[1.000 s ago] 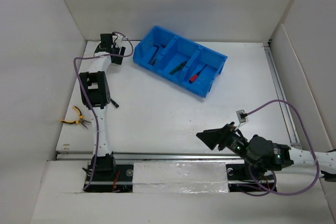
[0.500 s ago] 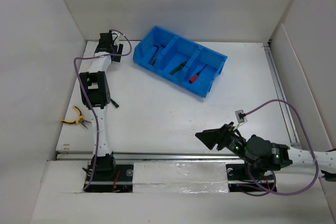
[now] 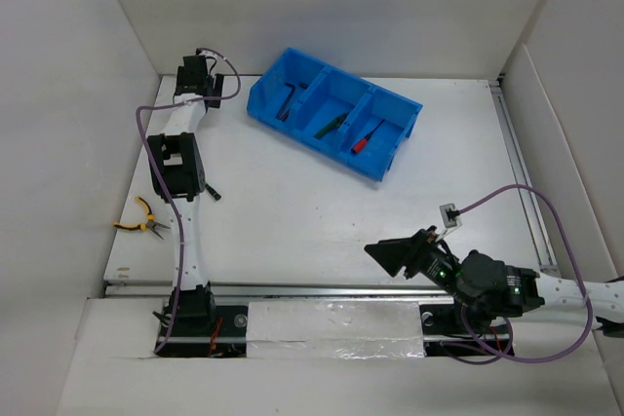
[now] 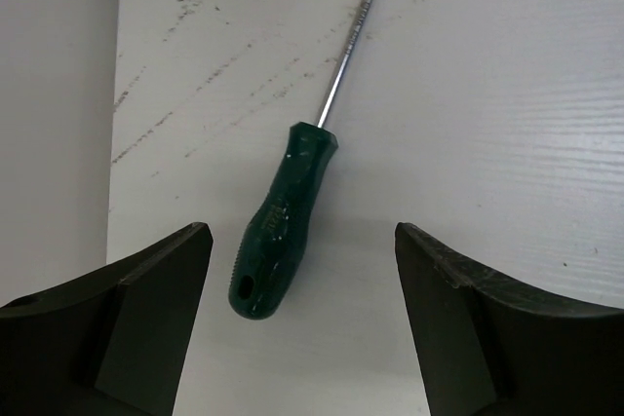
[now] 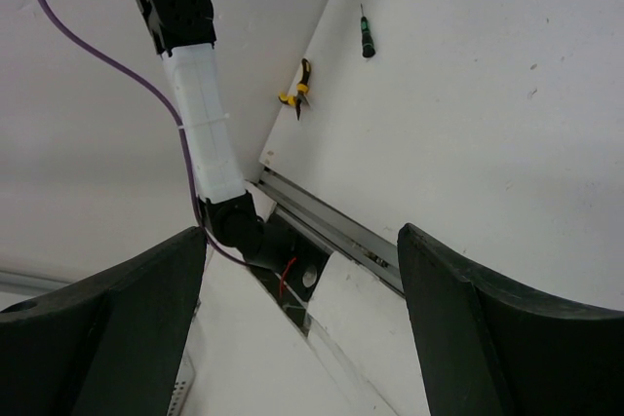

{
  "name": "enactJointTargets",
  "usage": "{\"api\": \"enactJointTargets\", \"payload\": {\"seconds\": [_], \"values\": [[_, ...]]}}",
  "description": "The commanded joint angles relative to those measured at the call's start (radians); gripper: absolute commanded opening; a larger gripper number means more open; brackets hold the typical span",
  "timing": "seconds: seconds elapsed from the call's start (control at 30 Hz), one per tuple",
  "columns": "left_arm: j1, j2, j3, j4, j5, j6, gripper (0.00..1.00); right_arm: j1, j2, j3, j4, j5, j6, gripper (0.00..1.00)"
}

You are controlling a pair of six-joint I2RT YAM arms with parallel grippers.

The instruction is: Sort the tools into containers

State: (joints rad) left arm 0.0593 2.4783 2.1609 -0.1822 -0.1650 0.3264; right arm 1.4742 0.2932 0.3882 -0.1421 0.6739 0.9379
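I should next use my left gripper to grab the green-handled screwdriver by its green handle (image 4: 281,225). Then the steel shaft (image 4: 346,56) stays free to go into the blue bin, and I can sort the screwdriver.
A green-handled screwdriver (image 4: 278,231) lies flat on the white table, its steel shaft (image 4: 346,56) pointing away. My left gripper (image 4: 302,236) hangs open over it, one finger on each side of the handle and clear of it. From above, that gripper (image 3: 208,85) is at the far left corner, beside the blue bin (image 3: 395,104). The bin holds a dark hex key (image 3: 289,99), a green-handled tool (image 3: 331,125) and a red-handled screwdriver (image 3: 363,141), one per compartment. Yellow-handled pliers (image 3: 139,222) lie at the left edge. My right gripper (image 3: 388,254) is open and empty near the front.
A small green-handled screwdriver (image 5: 368,41) lies by the left arm's elbow (image 3: 177,165), also seen from above (image 3: 210,194). White walls enclose the table on three sides. A metal rail (image 3: 322,289) runs along the front edge. Purple cables loop off both arms.
My left gripper has shifted slightly toward the far left corner and its jaws have spread a little wider. The right arm has stayed where it was.
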Motion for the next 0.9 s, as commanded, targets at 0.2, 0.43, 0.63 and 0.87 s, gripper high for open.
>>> {"api": "enactJointTargets", "payload": {"seconds": [0.2,0.43,0.63,0.87], "values": [[0.02,0.048,0.045,0.006,0.002,-0.015,0.74,0.009,0.021,0.023,0.053,0.045,-0.004,0.83],[0.04,0.09,0.053,-0.056,0.042,0.022,0.73,0.009,0.026,0.021,0.068,0.041,-0.007,0.83],[0.04,0.11,0.042,-0.109,0.061,0.074,0.58,0.009,0.026,0.021,0.073,0.036,-0.01,0.83],[0.05,0.085,0.024,-0.135,0.16,0.091,0.38,0.009,-0.006,0.015,0.049,0.038,-0.004,0.83]]}}
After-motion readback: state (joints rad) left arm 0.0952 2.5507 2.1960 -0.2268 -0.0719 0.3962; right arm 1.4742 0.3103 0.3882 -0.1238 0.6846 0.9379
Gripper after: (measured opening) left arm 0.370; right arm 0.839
